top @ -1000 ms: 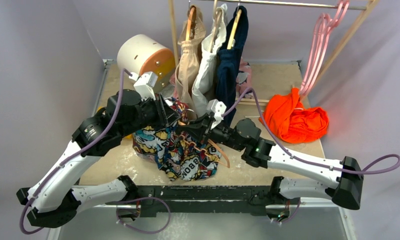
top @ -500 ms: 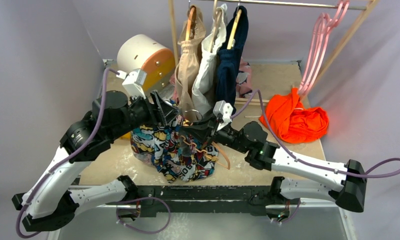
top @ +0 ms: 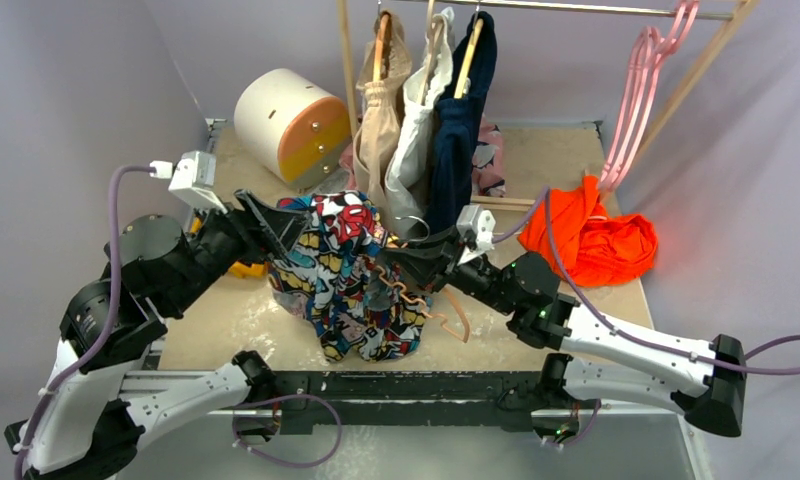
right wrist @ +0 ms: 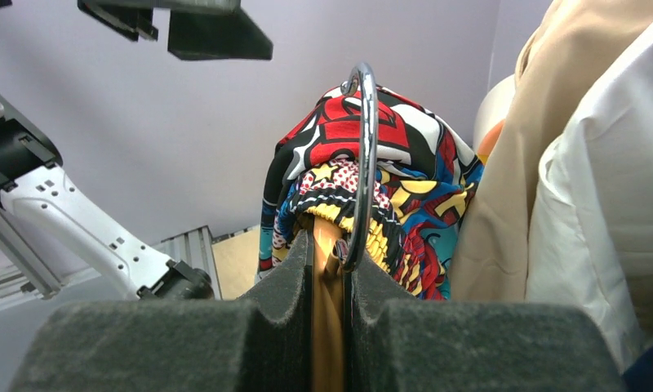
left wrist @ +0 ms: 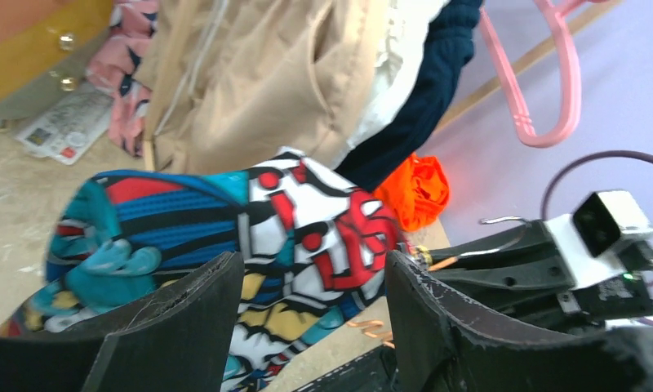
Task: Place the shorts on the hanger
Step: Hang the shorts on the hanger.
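The left gripper should next grab the shorts by their outer edge (top: 280, 272), away from the hook, to draw the fabric out along the hanger (top: 460, 312).
The comic-print shorts (top: 341, 270) hang draped over the peach hanger (top: 446, 318) above the table's front middle. My right gripper (top: 404, 262) is shut on the hanger's neck (right wrist: 327, 310), just under its silver hook (right wrist: 366, 163), and holds it up; the shorts (right wrist: 364, 139) bunch over the top behind the hook. My left gripper (top: 274, 222) is open at the shorts' upper left, with its fingers apart. In the left wrist view the shorts (left wrist: 250, 212) lie beyond the gap of my left gripper (left wrist: 313, 263), and a bit of hanger arm (left wrist: 372, 327) shows below.
A wooden rack at the back holds beige (top: 376, 120), white (top: 416, 120) and navy (top: 461, 120) garments close behind the shorts. Pink hangers (top: 641, 90) hang at the right above an orange garment (top: 591, 240). A white-and-orange round drawer box (top: 281, 120) stands back left.
My left arm has pulled back to the left, away from the shorts, with its jaws open. My right gripper has moved the hanger slightly to the right, and the shorts hang about as high as before.
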Controlling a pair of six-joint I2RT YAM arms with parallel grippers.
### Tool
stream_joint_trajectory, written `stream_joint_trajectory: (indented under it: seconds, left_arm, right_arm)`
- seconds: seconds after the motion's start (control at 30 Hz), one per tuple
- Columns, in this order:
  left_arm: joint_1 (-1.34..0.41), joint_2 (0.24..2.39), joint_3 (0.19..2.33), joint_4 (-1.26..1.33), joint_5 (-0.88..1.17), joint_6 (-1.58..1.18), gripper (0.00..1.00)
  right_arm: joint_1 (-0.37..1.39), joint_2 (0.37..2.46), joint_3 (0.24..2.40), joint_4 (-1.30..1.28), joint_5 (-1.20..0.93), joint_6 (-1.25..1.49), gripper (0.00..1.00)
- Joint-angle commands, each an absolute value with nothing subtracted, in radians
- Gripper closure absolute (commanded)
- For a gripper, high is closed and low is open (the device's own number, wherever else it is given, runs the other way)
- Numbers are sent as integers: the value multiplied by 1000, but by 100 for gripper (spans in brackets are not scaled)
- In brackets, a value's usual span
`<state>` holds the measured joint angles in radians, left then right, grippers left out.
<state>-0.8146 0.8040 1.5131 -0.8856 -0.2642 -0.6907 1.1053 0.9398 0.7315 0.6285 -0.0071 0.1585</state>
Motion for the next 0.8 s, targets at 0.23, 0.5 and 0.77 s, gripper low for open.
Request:
stream_joint_trajectory:
  seconds: [0.23, 0.5, 0.77]
  left_arm:
    - [-817, 778, 1375, -901, -350, -624, 43]
    - [-817, 795, 1325, -834, -175, -627, 42]
    - [-817, 808, 1308, -822, -211, -599, 36]
  right_arm:
    - [1108, 814, 745, 672, 50, 176, 100]
    - [1108, 814, 751, 664, 57, 178, 100]
    - [1107, 832, 766, 663, 38, 186, 100]
